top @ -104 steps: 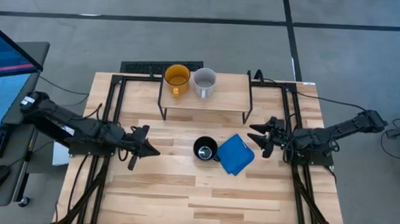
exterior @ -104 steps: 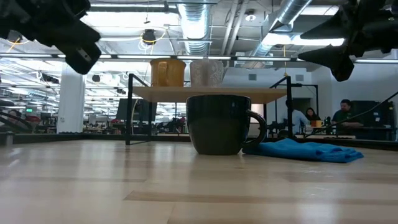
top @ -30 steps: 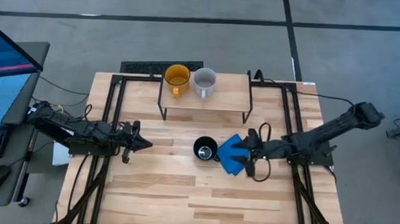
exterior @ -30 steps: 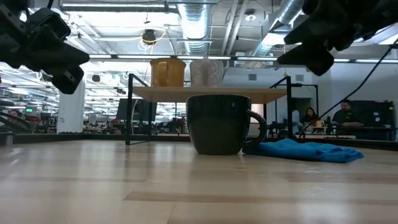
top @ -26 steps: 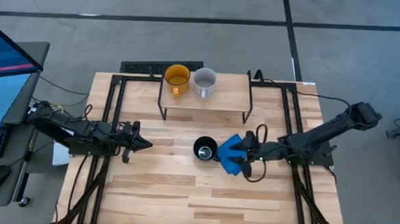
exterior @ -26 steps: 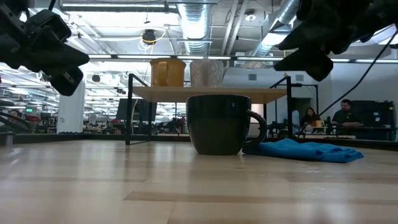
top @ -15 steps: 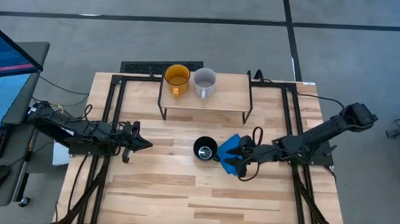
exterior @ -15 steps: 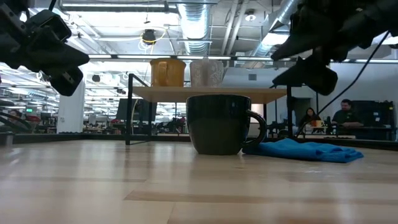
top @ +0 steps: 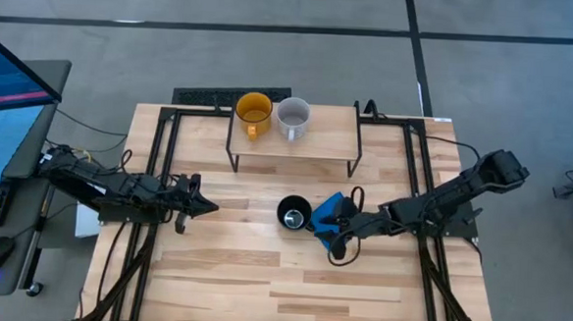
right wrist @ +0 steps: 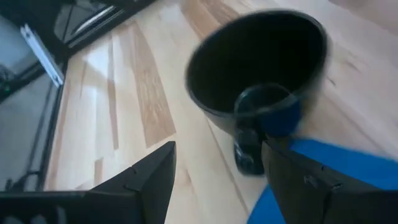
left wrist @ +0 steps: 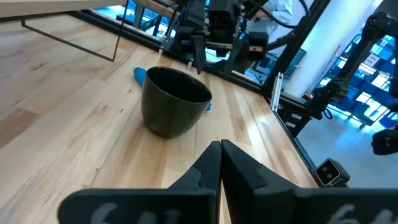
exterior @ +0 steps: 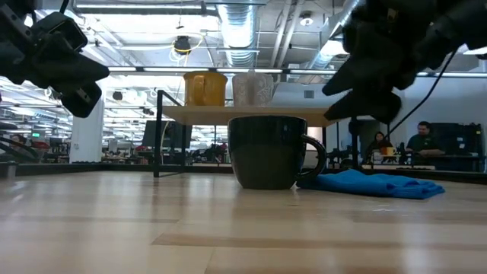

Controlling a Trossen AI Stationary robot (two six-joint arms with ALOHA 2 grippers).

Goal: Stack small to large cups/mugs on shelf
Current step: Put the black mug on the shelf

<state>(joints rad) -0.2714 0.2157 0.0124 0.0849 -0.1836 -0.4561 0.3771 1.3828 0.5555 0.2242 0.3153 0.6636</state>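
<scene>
The black mug has to go beside the white mug on the shelf (top: 319, 143). My right gripper next needs to grip its handle (top: 310, 226).
A black mug (top: 293, 215) stands upright on the table in front of the shelf (top: 319, 143), its handle (right wrist: 254, 127) turned toward the table's right. A yellow mug (top: 253, 111) and a white mug (top: 293, 116) stand side by side on the shelf's top board. My right gripper (top: 331, 235) hovers open just right of the black mug, above the blue cloth (top: 329, 209). Its fingers (right wrist: 152, 177) point at the handle without touching it. My left gripper (top: 206, 206) waits shut at the table's left, pointing at the mug (left wrist: 175, 107).
The blue cloth (exterior: 373, 183) lies folded flat on the table against the mug's handle side. The shelf's thin black legs (top: 233, 164) stand just beyond the mug. Bare wood lies near the table's front edge (top: 279, 298).
My right gripper has moved toward the table's left over the blue cloth, closing in on the black mug's handle. It has sunk a little and rolled about its own axis, staying open. The mug and the cloth have not moved.
</scene>
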